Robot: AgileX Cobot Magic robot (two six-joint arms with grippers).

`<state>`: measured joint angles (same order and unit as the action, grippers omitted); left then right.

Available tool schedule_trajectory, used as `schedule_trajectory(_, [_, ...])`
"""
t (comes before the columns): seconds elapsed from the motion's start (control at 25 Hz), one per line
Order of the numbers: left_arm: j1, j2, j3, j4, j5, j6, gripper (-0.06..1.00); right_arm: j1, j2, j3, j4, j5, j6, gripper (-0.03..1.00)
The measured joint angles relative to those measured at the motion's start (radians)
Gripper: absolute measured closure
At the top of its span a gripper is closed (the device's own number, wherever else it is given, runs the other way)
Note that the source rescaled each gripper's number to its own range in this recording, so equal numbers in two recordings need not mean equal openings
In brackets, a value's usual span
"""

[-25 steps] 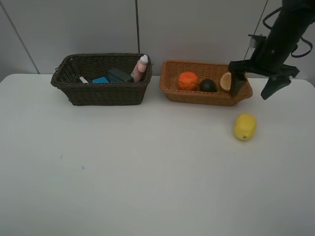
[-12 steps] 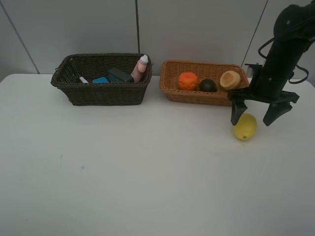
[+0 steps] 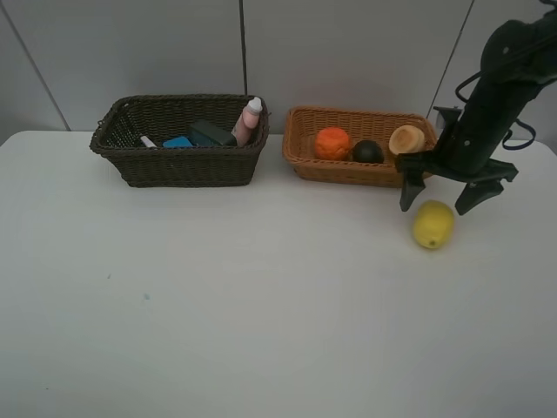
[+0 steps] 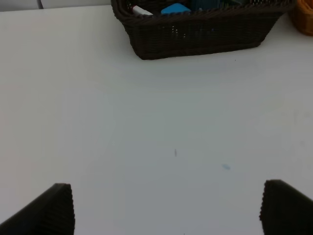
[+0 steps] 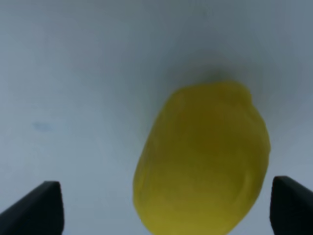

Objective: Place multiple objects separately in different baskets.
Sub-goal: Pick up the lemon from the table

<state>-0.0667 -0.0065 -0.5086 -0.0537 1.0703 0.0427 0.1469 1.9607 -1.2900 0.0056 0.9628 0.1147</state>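
Observation:
It isn't time to close yet: my right gripper's fingers are high above the table, near the top of the yellow lemon. My right gripper needs to move lower first and then close on the lemon.
A yellow lemon point(image 3: 433, 224) lies on the white table, in front of the right end of the orange-tan basket point(image 3: 348, 171). My right gripper point(image 3: 435, 198) hangs open just above and behind it, one finger on each side. The right wrist view shows the lemon point(image 5: 203, 161) between the spread fingertips point(image 5: 36, 208), untouched. The orange-tan basket holds an orange point(image 3: 332, 143), a dark mangosteen point(image 3: 367, 151) and a peach point(image 3: 406, 139). The dark brown basket point(image 3: 178, 167) holds a pink bottle point(image 3: 248, 122), a dark eraser point(image 3: 211, 133) and a marker point(image 3: 148, 141). My left gripper point(image 4: 166, 210) is open over bare table.
In the left wrist view the dark brown basket point(image 4: 195, 34) stands ahead, with the marker point(image 4: 142, 10) and a blue item point(image 4: 175, 8) inside it. A grey panelled wall point(image 3: 244, 43) rises behind both baskets. White tabletop point(image 3: 218, 305) stretches in front.
My right gripper has come away from the right end of the orange-tan basket and dropped toward the lemon, staying open. The peach now shows fully in the basket.

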Motion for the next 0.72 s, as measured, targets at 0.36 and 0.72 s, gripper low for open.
schedule_trajectory(0.36, [0.0,0.0,0.0,0.0,0.0,0.0,-0.05,0.0,0.084,0.002,-0.006,-0.044,0.007,-0.03])
schedule_trajectory(0.72, [0.0,0.0,0.0,0.0,0.0,0.0,-0.05,0.0,0.148,0.003,-0.022,-0.043,0.009,0.03])
